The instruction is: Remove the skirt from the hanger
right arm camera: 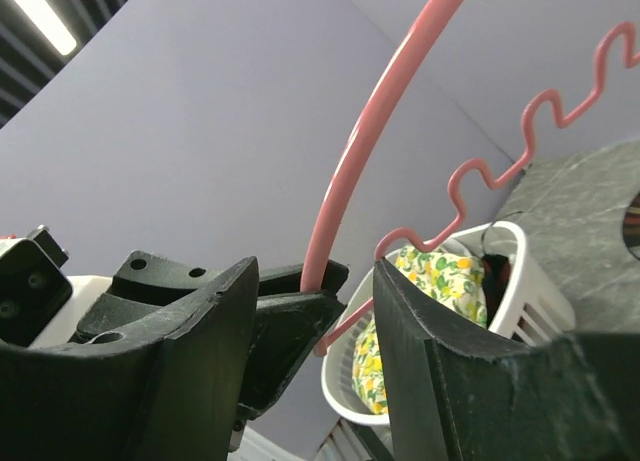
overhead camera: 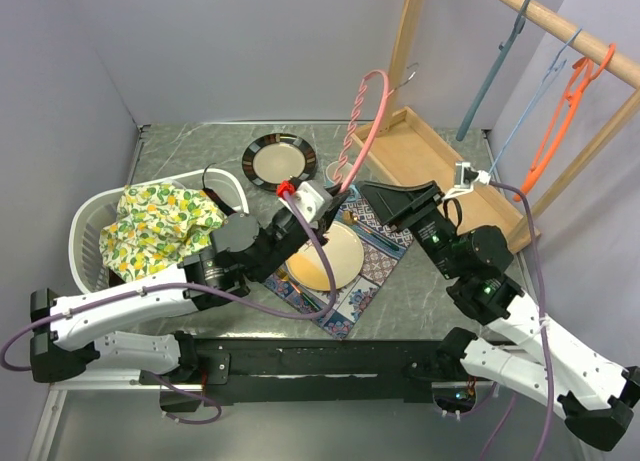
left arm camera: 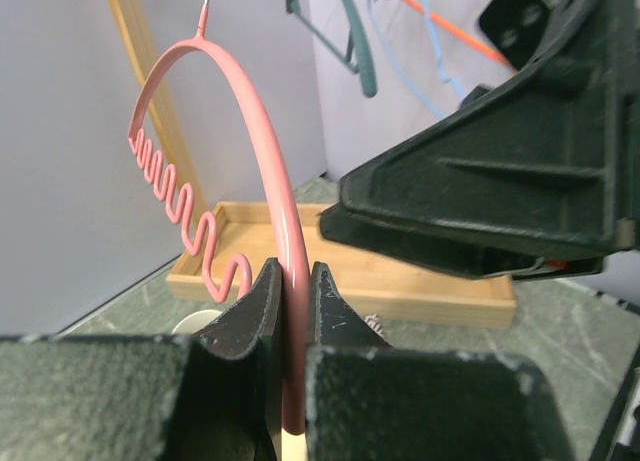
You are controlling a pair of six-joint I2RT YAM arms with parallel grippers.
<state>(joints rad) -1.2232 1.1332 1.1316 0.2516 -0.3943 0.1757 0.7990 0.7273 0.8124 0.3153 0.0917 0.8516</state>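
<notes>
The pink hanger [overhead camera: 365, 111] has a hook that stays free to hang on the rack. My right gripper will grab the hanger next by its smooth arm near the hanger's lower end [overhead camera: 357, 165].
My left gripper [overhead camera: 335, 196] [left arm camera: 292, 281] is shut on the lower end of a bare pink hanger [overhead camera: 365, 111] [left arm camera: 270, 141] and holds it upright over the table's middle. The hanger's wavy bar [right arm camera: 540, 121] hangs free, with no cloth on it. The skirt [overhead camera: 160, 226] [right arm camera: 440, 276], yellow and green with a lemon print, lies bunched in the white laundry basket [overhead camera: 85, 221] [right arm camera: 520, 271] at the left. My right gripper [overhead camera: 375, 196] [right arm camera: 315, 281] stands open just right of the left one. Nothing is between its fingers, and the hanger shows beyond them.
A patterned mat [overhead camera: 375, 266] with a cream plate [overhead camera: 325, 256] lies under the grippers, and a dark-rimmed plate [overhead camera: 278, 161] sits behind. A wooden tray [overhead camera: 440, 161] and a wooden rack [overhead camera: 560, 26] with teal, blue and orange hangers [overhead camera: 560, 111] stand at the right.
</notes>
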